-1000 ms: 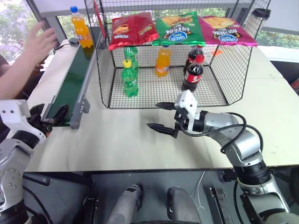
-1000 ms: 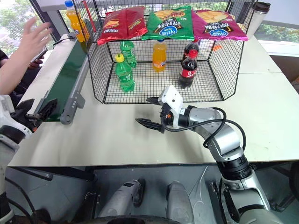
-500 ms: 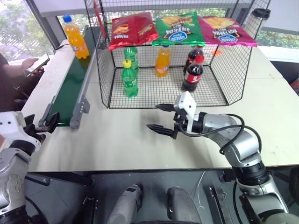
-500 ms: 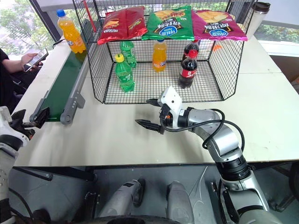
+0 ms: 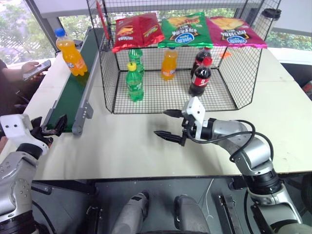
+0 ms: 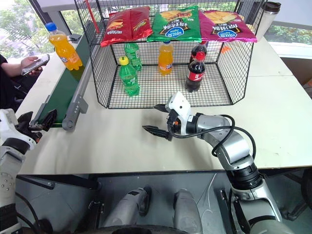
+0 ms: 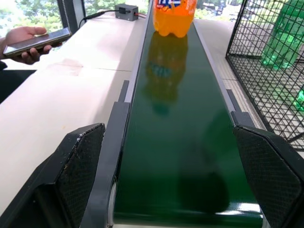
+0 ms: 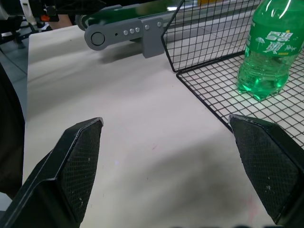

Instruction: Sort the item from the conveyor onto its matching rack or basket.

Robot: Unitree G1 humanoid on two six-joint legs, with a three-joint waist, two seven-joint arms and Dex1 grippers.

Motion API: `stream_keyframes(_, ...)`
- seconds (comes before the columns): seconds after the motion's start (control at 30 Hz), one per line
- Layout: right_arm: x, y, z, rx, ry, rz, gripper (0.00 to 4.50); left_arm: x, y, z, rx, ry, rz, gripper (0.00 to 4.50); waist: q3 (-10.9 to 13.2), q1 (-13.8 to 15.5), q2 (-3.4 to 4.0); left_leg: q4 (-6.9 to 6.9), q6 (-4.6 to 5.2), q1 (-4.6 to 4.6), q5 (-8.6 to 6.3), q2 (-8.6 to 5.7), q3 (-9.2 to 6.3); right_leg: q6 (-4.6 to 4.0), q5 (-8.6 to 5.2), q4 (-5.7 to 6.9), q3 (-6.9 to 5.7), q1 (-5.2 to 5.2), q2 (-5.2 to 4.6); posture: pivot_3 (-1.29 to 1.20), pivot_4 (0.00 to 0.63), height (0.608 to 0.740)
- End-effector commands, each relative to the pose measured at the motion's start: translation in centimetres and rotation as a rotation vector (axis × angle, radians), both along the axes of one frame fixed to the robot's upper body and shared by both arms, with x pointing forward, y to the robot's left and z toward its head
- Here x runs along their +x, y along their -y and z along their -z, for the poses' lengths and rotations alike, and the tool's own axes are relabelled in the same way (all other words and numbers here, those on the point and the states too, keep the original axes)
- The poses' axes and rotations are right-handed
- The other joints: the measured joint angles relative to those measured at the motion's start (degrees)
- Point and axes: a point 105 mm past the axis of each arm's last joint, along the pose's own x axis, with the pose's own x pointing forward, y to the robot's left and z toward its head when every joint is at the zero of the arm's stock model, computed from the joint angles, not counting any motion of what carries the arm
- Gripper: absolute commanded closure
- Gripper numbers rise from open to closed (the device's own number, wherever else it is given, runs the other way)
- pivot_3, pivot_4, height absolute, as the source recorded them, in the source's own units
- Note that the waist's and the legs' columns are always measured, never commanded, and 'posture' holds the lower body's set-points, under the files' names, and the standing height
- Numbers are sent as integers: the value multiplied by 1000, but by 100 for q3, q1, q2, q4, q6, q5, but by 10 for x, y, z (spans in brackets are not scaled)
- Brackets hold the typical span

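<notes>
My left gripper should rise about 1 cm and wait for the belt to bring the orange soda bottle [image 7: 174,16] between its fingers before closing. The left wrist view shows green belt [image 7: 178,137] between my fingers and the bottle, so closing now would miss.
The item, an orange soda bottle [image 5: 70,52] with a blue cap, stands upright on the conveyor [image 5: 72,95], a dark green belt along the table's left side. It also shows far up the belt [image 7: 175,142] as the bottle [image 7: 173,14]. My left gripper [image 5: 48,127] hangs open just off the belt's near end, its fingers [image 7: 78,166] spread about as wide as the belt. The black wire-mesh basket [image 5: 241,73] stands at the table's back centre. My right gripper [image 5: 161,123] is open over bare table in front of the basket, holding nothing.
Inside the basket stand two green bottles [image 5: 134,82], a blue-capped orange bottle [image 5: 169,63] and two cola bottles [image 5: 201,77]. Chip bags [image 5: 185,29] lie on its slanted top shelf. A person's hand holding a phone [image 5: 35,69] rests left of the conveyor. A cup [image 6: 271,13] stands back right.
The orange soda bottle has ridden down the belt toward me. The person's raised hand has dropped and now holds a phone. My left gripper shifted slightly; my right arm kept still.
</notes>
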Motion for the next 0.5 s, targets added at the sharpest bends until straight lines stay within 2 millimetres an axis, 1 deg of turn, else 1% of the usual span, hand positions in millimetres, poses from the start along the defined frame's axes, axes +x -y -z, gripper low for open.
stream_keyframes(0.03, -4, -2, -9, 8, 47, -15, 111, 3, 0, -11, 27, 41, 5, 0, 0, 1, 0, 0, 0, 0, 0, 0, 0, 0, 0, 0, 0, 0, 0, 0, 150, 739)
stream_keyframes(0.33, -5, -1, -8, 13, 39, -16, 111, 10, 7, -15, 35, 55, 35, 0, 0, 3, 0, 0, 0, 0, 0, 0, 0, 1, 1, 0, 0, 0, 0, 0, 150, 739)
stream_keyframes(0.5, -9, -1, -14, 54, 30, -36, 111, 14, 8, -17, 41, 59, 39, 0, 0, -4, 0, -1, 0, 0, 0, 0, 0, 3, 2, 0, 0, -2, 0, 0, 150, 739)
